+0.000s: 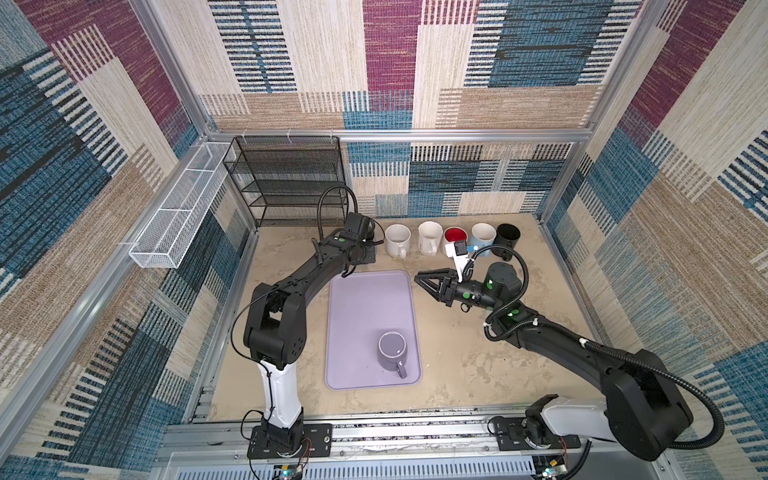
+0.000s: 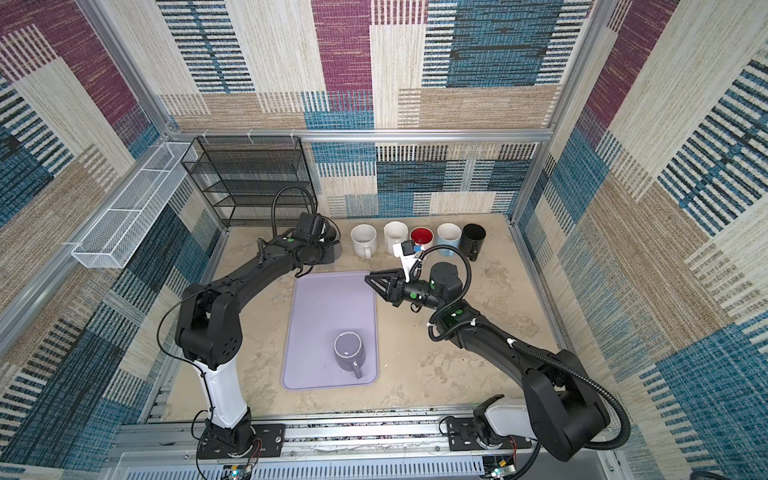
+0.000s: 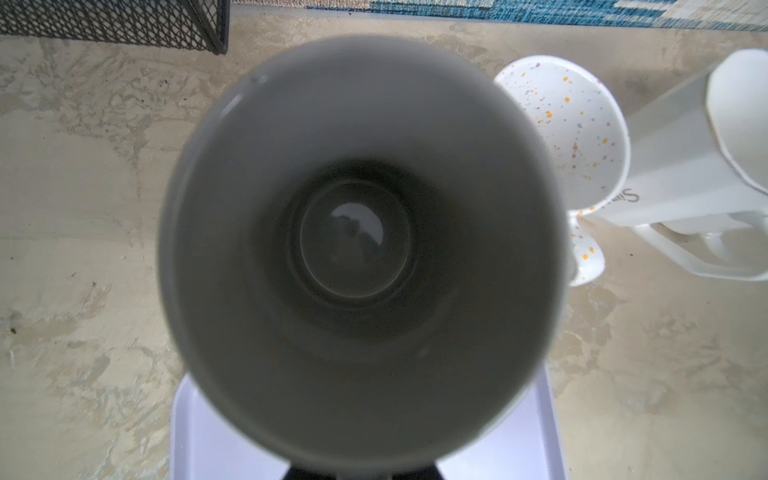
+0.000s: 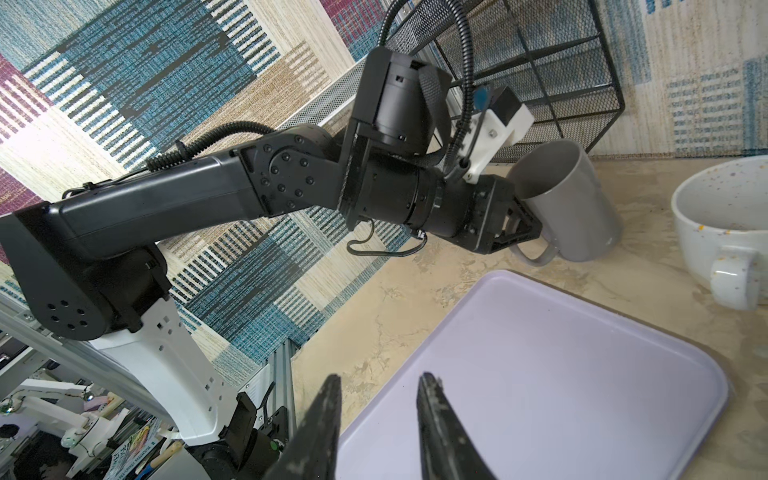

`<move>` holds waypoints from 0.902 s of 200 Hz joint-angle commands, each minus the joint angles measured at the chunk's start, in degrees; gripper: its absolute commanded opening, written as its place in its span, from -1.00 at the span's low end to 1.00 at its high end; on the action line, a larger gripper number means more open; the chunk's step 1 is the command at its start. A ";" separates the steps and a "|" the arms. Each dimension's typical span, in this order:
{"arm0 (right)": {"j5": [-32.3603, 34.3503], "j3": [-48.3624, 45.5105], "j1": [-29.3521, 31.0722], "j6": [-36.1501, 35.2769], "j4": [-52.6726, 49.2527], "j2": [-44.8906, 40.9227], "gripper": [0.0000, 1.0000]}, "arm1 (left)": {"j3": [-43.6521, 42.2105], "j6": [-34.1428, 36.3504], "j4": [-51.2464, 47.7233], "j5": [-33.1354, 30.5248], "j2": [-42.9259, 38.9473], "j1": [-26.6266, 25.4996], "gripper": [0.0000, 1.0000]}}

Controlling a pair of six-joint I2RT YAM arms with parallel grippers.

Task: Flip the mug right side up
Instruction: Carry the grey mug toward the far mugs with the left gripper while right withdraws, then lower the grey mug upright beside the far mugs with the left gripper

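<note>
The grey mug [image 3: 177, 200] is beside the speckled white mug and its base is above the tabletop. I will lower the grey mug before my left gripper releases it.
A grey mug [image 4: 569, 199] is held up in my left gripper above the back of the table beside the black mesh shelf. It is tilted, with its base low by the table and its mouth facing my left wrist camera. That view looks straight into the grey mug's inside [image 3: 357, 249]. My left gripper [image 4: 525, 226] is shut on it at the handle side. A purple mug [image 1: 391, 351] stands on the lavender tray [image 1: 365, 307] near its front right corner, handle towards the front. I cannot tell which end is up. My right gripper [image 4: 380, 378] hangs open and empty over the tray's far right corner.
Along the back stand a speckled white mug [image 1: 397, 240], a white mug [image 1: 429, 237], a red-lined mug [image 1: 455, 236], a light blue mug [image 1: 483, 235] and a black mug [image 1: 508, 237]. The black mesh shelf [image 1: 286, 178] fills the back left corner. A white wire basket [image 1: 183, 208] hangs on the left wall.
</note>
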 commanded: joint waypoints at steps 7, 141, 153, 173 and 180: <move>0.09 -0.28 -0.21 -0.59 -0.10 -0.78 -0.32 | 3.98 1.74 -0.16 -3.22 2.38 -0.56 -1.00; 0.59 -1.49 -0.41 -0.16 -1.86 -5.12 -0.32 | 12.26 1.20 -1.56 -3.95 10.84 -1.18 -1.00; 0.66 -1.68 -0.40 -0.08 -1.95 -5.63 -0.32 | 13.51 1.31 -2.42 -3.57 11.70 -1.22 -1.00; 0.85 -1.84 -0.43 0.19 -2.30 -6.56 -0.32 | 14.86 1.26 -3.51 -3.29 12.79 -1.23 -1.00; 0.90 -1.94 -0.45 0.23 -2.49 -6.96 -0.31 | 15.06 1.18 -3.61 -3.28 12.97 -1.18 -1.00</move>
